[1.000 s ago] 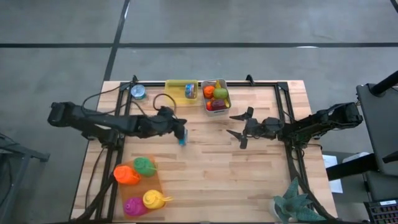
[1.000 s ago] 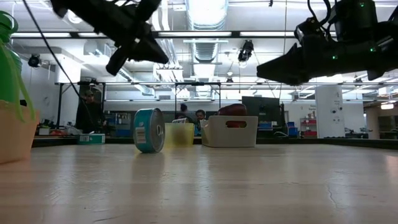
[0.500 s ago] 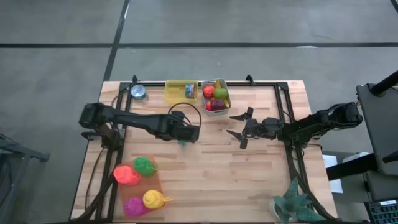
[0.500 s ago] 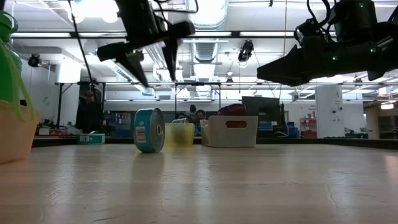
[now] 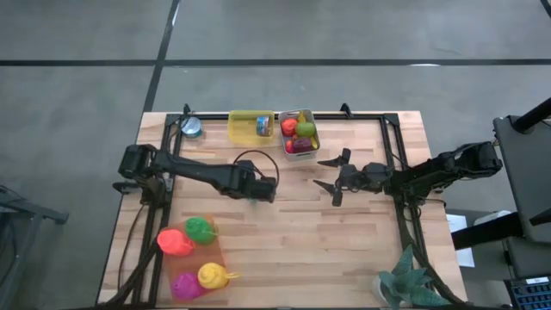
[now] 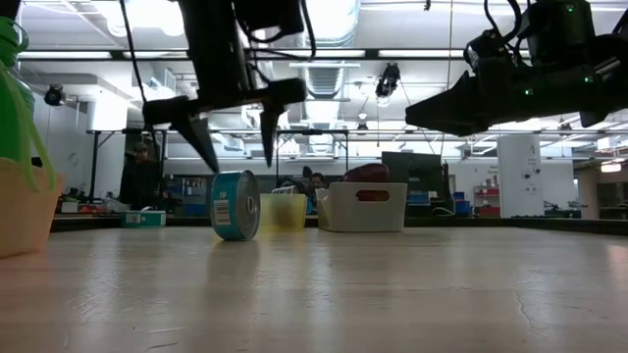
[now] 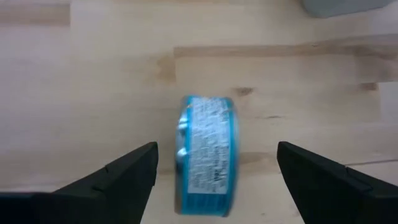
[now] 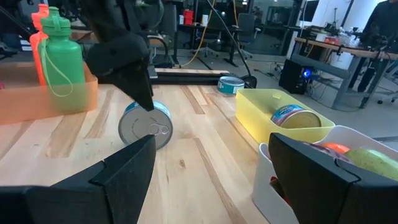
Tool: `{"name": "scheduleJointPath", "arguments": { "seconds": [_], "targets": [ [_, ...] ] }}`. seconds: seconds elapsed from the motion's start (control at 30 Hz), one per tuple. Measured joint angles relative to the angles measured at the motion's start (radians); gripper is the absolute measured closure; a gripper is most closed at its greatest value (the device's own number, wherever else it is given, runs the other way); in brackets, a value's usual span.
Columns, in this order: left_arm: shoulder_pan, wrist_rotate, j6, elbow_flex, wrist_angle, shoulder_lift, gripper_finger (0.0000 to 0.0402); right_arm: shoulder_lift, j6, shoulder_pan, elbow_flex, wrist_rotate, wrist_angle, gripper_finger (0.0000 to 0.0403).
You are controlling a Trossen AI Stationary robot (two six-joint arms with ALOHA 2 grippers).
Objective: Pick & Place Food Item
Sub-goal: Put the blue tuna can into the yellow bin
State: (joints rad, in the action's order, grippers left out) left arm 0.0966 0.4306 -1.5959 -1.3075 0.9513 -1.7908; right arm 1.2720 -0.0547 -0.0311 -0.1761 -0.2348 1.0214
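The blue can needs to go in the yellow bin (image 5: 244, 129) with the other can. My left gripper will next grab the blue can by its flat ends.
A blue can (image 7: 207, 155) stands on its rim on the wooden table (image 5: 344, 241), left of centre; in the low view the can (image 6: 235, 205) shows its label. My left gripper (image 6: 238, 157) hangs open just above it, pointing down, with one finger on either side (image 7: 216, 149) and neither touching. In the high view the gripper (image 5: 261, 187) hides the can. My right gripper (image 5: 331, 175) waits open and level over the table's right half, holding nothing.
At the far edge stand a yellow bin (image 5: 245, 127) with a can (image 5: 263, 126) in it, a white bin (image 5: 299, 132) of fruit and a loose can (image 5: 191, 127). An orange tray (image 5: 194, 254) of bottles is near left; a plant (image 5: 405, 284) is near right.
My left gripper has gone almost straight down until it is just over the blue can. It has tipped from near level to pointing down, rolled, and opened. The can has stayed standing where it was.
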Motion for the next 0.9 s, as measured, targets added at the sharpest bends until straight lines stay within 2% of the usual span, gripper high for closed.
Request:
{"name": "scheduleJointPath", "arguments": {
  "seconds": [0.23, 0.7, 0.8, 0.9],
  "targets": [
    [0.0, -0.042, -0.032, 0.071, -0.08, 0.0, 0.0065, 0.0, 0.0, 0.0, 0.0, 0.0, -0.001, 0.0097],
    [-0.04, -0.051, -0.028, 0.227, -0.291, 0.0, 0.0068, 0.0, 0.002, 0.0, 0.0, 0.0, -0.001, 0.0097],
    [-0.049, -0.05, -0.028, 0.242, -0.328, 0.0, 0.008, 0.0, 0.0, 0.0, 0.0, 0.0, -0.001, 0.0097],
    [-0.05, -0.051, -0.025, 0.249, -0.344, 0.0, 0.0113, 0.0, 0.002, 0.0, 0.0, 0.0, -0.001, 0.0097]
  ]
}}
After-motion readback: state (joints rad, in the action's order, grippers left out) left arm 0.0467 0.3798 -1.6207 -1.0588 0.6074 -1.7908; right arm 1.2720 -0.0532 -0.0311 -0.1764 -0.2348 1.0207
